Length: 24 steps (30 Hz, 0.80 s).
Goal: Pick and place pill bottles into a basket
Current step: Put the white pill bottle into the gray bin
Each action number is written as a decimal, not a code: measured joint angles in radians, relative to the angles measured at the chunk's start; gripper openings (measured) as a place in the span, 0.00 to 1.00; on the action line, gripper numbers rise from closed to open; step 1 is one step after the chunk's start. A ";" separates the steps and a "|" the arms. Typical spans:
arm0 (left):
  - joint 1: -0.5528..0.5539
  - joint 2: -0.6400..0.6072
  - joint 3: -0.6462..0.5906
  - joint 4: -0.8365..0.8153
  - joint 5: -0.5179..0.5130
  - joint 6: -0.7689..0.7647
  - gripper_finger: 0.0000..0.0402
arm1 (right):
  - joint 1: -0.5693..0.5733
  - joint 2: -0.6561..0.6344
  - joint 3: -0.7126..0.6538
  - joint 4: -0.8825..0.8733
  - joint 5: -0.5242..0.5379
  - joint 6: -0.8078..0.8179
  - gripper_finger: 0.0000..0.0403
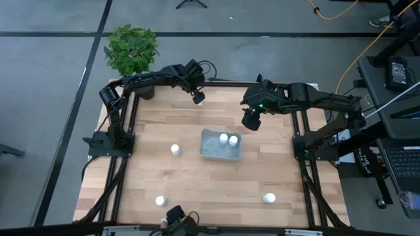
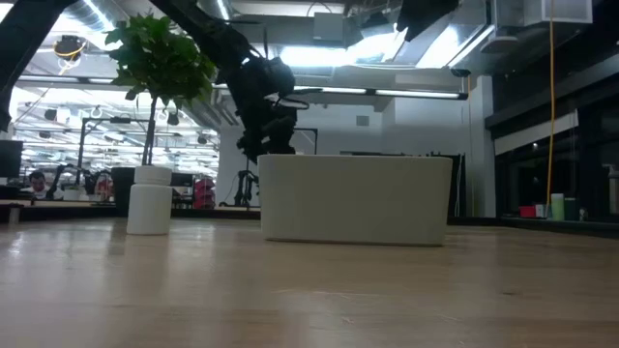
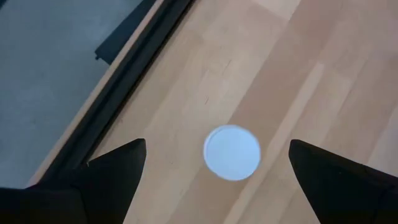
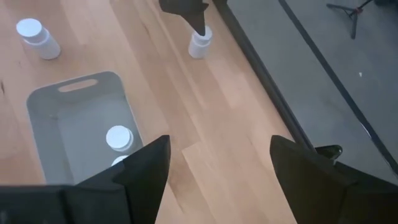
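My left gripper lowers before closing on the bottle. Its fingers are above the bottle's cap (image 3: 232, 152), so closing now would miss.
My left gripper (image 1: 198, 97) is open near the table's far edge, right over a white pill bottle (image 3: 232, 152). Its fingers stand wide on either side of the bottle's cap without touching it; the right wrist view shows the bottle (image 4: 200, 43) too. My right gripper (image 1: 250, 120) is open and empty above the far right corner of the pale grey-blue basket (image 1: 211, 149). Two bottles (image 1: 224, 138) (image 1: 233, 139) stand in the basket. Another bottle (image 1: 175, 149) stands on the table left of the basket.
Two more bottles stand near the table's front edge, one at the left (image 1: 161, 201) and one at the right (image 1: 269, 198). A potted plant (image 1: 131, 49) stands at the far left corner. The black frame rails (image 1: 125, 164) run along the table's sides.
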 joint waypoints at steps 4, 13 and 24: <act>0.008 0.000 -0.008 -0.012 0.009 0.001 0.97 | 0.000 0.000 0.000 0.002 0.000 0.000 0.68; 0.008 0.021 -0.008 -0.013 0.049 0.009 0.97 | 0.000 0.000 0.000 0.030 0.000 0.007 0.68; 0.001 0.099 -0.009 -0.006 0.054 0.002 0.96 | 0.000 0.000 0.001 0.031 0.001 0.024 0.68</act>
